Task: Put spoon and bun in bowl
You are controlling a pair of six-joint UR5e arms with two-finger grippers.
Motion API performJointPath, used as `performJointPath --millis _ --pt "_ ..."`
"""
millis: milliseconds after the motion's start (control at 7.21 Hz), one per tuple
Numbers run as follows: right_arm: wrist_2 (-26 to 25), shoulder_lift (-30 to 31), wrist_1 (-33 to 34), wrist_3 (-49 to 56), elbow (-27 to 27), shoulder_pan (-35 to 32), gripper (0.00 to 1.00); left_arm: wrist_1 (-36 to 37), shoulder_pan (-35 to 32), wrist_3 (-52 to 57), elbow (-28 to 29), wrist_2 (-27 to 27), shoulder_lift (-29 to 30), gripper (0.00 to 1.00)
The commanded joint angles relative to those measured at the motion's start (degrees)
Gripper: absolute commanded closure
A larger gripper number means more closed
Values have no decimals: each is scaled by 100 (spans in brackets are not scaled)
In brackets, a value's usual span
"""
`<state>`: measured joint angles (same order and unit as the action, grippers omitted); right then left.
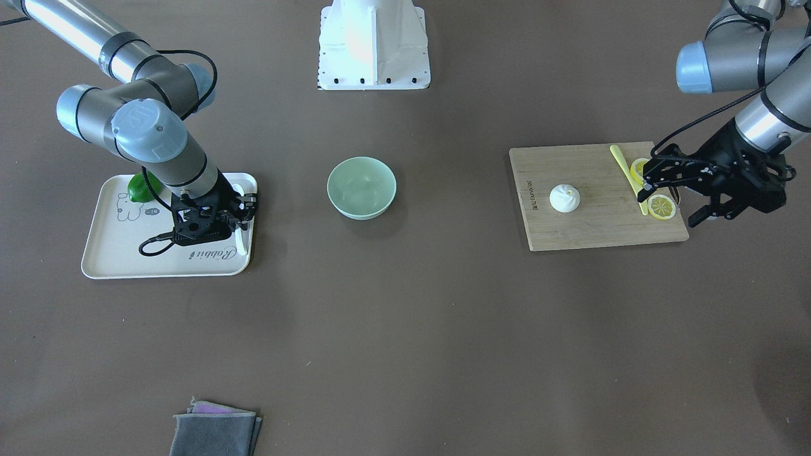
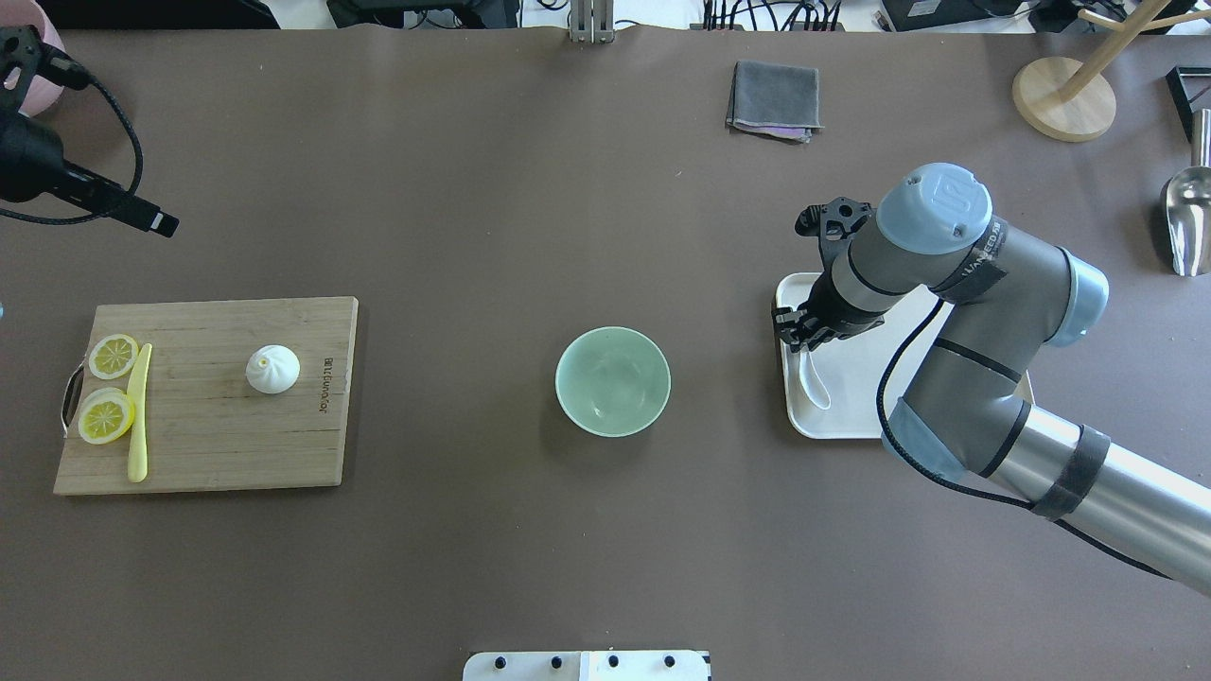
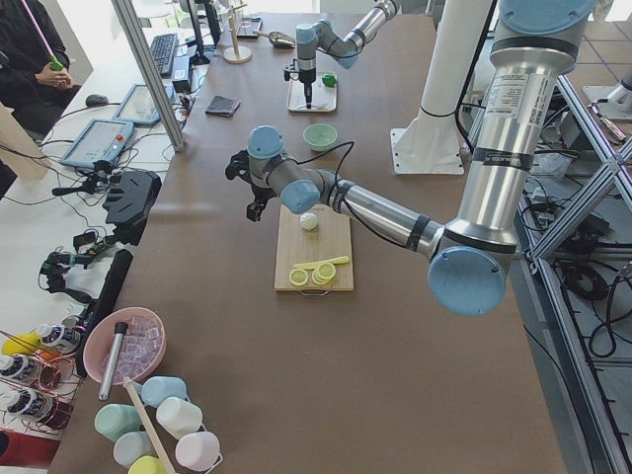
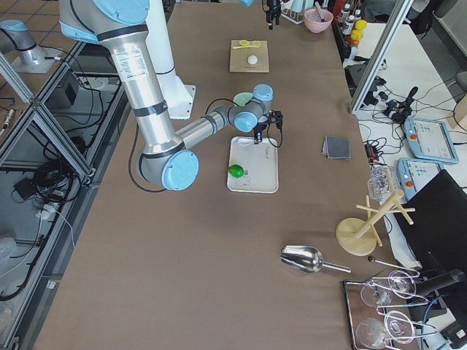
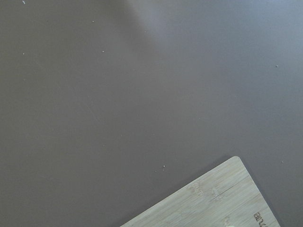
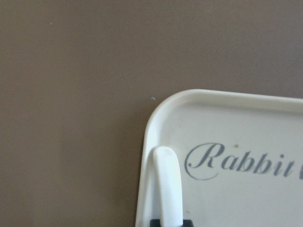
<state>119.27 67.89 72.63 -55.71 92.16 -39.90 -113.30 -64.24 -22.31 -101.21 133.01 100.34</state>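
The white bun still needs to go into the mint-green bowl [image 1: 361, 187]. My left gripper should grab it by its rounded body [image 1: 564, 199] next.
The white spoon [image 1: 241, 239] lies on the white tray [image 1: 114, 253]. Its scoop shows in the overhead view [image 2: 816, 383] and its handle end in the right wrist view [image 6: 165, 184]. My right gripper [image 1: 242, 212] stands over the tray, shut on the spoon's handle. The white bun [image 1: 564, 198] sits on the wooden cutting board [image 1: 602, 231], also seen in the overhead view [image 2: 272, 369]. The mint-green bowl [image 1: 361, 187] is empty at the table's middle [image 2: 612, 381]. My left gripper [image 1: 675, 201] is open and empty, raised over the bare table beside the board, apart from the bun.
A green lime [image 1: 142, 187] lies on the tray behind my right arm. Two lemon slices [image 2: 106, 416] and a yellow knife [image 2: 138, 411] lie at the board's outer end. A folded grey cloth [image 2: 774, 99] lies at the far edge. A wooden stand [image 2: 1064, 95] is far right.
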Motion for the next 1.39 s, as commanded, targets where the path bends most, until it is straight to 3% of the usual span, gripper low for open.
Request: performJointPath --millis 0,416,555,971,1248 --pt "70 -22 5 -403 257 -79 100 10 8 -63 -4 -4 21 2" --pt "237 -65 66 -984 661 -369 100 10 17 -89 -39 -12 135 2" --pt "516 -66 75 -1003 776 -561 100 10 130 -133 -48 -21 170 2" --pt "571 -416 67 -1599 812 -598 100 -113 920 -432 -250 -205 39 2" --pt "536 -566 75 -1767 786 -554 100 -122 1630 -493 -233 -1071 -66 2"
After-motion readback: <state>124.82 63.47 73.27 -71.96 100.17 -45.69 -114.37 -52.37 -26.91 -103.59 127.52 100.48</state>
